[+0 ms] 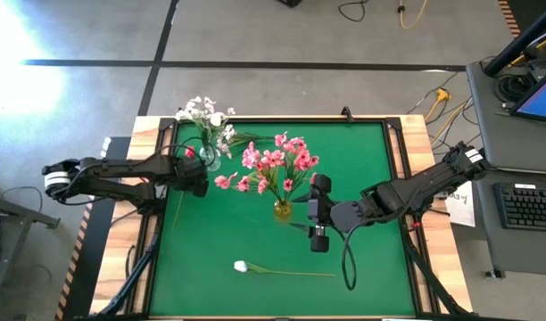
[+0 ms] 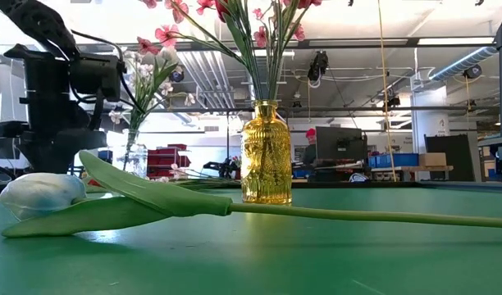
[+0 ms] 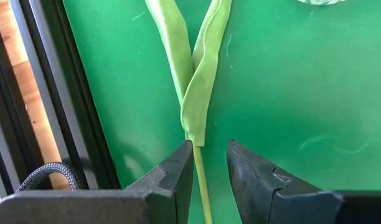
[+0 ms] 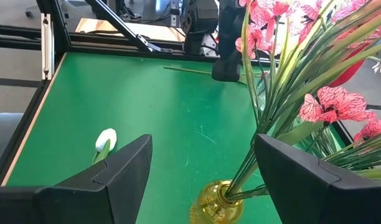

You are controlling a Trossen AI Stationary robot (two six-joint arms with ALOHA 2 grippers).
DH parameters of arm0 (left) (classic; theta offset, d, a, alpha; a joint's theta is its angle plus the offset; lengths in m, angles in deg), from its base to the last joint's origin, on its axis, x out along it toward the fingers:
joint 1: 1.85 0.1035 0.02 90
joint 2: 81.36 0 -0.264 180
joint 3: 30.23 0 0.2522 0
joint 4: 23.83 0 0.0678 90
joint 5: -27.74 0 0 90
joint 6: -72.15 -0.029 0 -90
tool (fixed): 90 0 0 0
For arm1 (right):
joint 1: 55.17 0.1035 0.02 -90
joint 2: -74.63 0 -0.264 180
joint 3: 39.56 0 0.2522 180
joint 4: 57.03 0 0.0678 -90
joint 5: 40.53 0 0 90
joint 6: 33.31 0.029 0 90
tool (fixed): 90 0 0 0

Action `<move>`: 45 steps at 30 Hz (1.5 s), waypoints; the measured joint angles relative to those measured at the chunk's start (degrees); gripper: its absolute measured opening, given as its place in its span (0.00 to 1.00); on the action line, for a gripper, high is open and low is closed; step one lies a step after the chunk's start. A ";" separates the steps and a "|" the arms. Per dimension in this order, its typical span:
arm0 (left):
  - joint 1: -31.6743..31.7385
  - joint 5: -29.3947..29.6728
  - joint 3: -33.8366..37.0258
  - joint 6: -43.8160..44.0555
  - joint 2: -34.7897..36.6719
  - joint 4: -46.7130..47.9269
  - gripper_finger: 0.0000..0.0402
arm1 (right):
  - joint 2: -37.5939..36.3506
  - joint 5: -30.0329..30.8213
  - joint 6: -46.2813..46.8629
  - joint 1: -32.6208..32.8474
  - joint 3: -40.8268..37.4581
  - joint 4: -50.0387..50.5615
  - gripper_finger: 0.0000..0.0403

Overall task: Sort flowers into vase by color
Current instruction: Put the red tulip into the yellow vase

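Note:
The red tulip (image 1: pixel 189 152) is to be sorted by color, so the left gripper will next pick it up by its stem just below the leaves.
A green stem with two long leaves (image 3: pixel 192 81) lies on the green mat (image 1: pixel 362 178). Its red head (image 1: pixel 189 152) shows beside the clear vase (image 1: pixel 209 159), which holds white blossom sprays (image 1: pixel 204 111). My left gripper (image 3: pixel 210 163) points down over this stem, open, one finger on each side. The yellow vase (image 1: pixel 282 210) holds pink blossom sprays (image 1: pixel 277 165). My right gripper (image 4: pixel 203 168) hangs wide open above the mat, close beside the yellow vase (image 4: pixel 215 202) and its sprays. A white tulip (image 1: pixel 241 266) lies flat on the mat near the front edge. My left gripper stands astride the stem just below its leaves (image 3: pixel 198 163), coming from above. The stem lies on the mat and runs close along the inner side of one finger (image 3: pixel 178 171). I cannot tell whether that finger touches it.
The white tulip's stem (image 1: pixel 300 273) stretches toward the table's right along the near part of the mat. Wooden boards and dark rails (image 1: pixel 148 134) frame the mat. Bare mat lies right of the yellow vase. A desk with a keyboard (image 1: pixel 527 205) stands beyond the right edge.

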State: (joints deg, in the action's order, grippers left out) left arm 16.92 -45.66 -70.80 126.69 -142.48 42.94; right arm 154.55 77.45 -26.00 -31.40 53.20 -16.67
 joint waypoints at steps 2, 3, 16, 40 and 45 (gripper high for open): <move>0.00 0.68 0.13 0.00 -0.71 0.02 0.21 | -0.01 0.00 0.01 0.00 0.00 0.19 0.69; 0.00 0.89 0.25 0.01 -1.04 -0.13 0.21 | 0.00 -0.01 0.12 0.00 0.00 0.21 0.69; 0.00 0.88 1.51 0.00 -3.52 -1.18 0.21 | -0.02 0.00 0.15 0.00 -0.02 0.18 0.69; 0.00 -0.20 1.87 -0.02 -3.50 -1.46 0.04 | -0.02 0.00 0.17 0.00 -0.04 0.16 0.69; 0.02 -0.71 2.21 0.32 -3.50 -1.39 0.01 | -0.01 0.00 0.17 0.00 -0.07 0.16 0.69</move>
State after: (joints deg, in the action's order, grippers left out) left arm 16.93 -46.37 -68.59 127.02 -145.98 41.55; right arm 154.54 77.45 -25.83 -31.40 53.14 -16.51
